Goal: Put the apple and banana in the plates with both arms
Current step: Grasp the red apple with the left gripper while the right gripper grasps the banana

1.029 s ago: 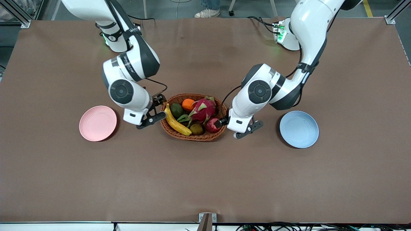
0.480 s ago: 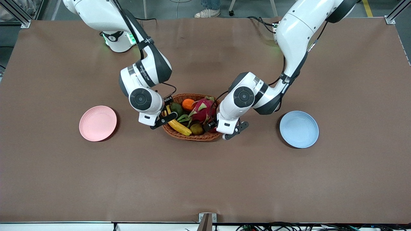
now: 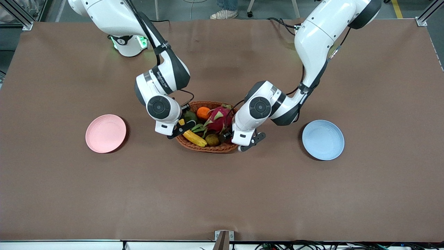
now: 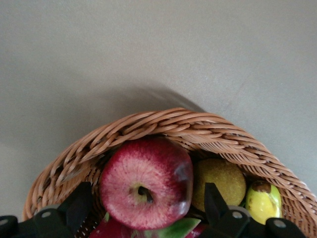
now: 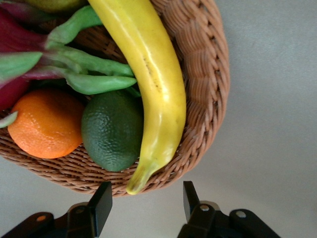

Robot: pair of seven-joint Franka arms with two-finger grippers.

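Observation:
I will close my left gripper now, because in the left wrist view my fingers are on either side of the apple, inside the wicker basket (image 4: 173,126).
The dark-red apple (image 4: 146,183) lies in the wicker basket (image 4: 173,126) at its end toward the left arm. My left gripper (image 4: 146,210) is open, with one finger on each side of the apple and not closed on it. In the front view the left gripper (image 3: 228,136) hides the apple. The yellow banana (image 3: 194,138) lies along the basket's end toward the right arm. My right gripper (image 3: 180,125) is open over the banana's stem end (image 5: 136,184) at the basket rim, which sits between its fingers (image 5: 101,201). The pink plate (image 3: 105,133) and the blue plate (image 3: 323,140) hold nothing.
The basket (image 3: 208,149) also holds a pink dragon fruit (image 3: 219,119), an orange (image 3: 203,113), a dark green fruit (image 5: 111,131) and a brownish kiwi (image 3: 212,139). The pink plate lies toward the right arm's end, the blue plate toward the left arm's end.
Both arms have moved in toward the basket. The left gripper now straddles the apple. The right gripper has come over the banana's end.

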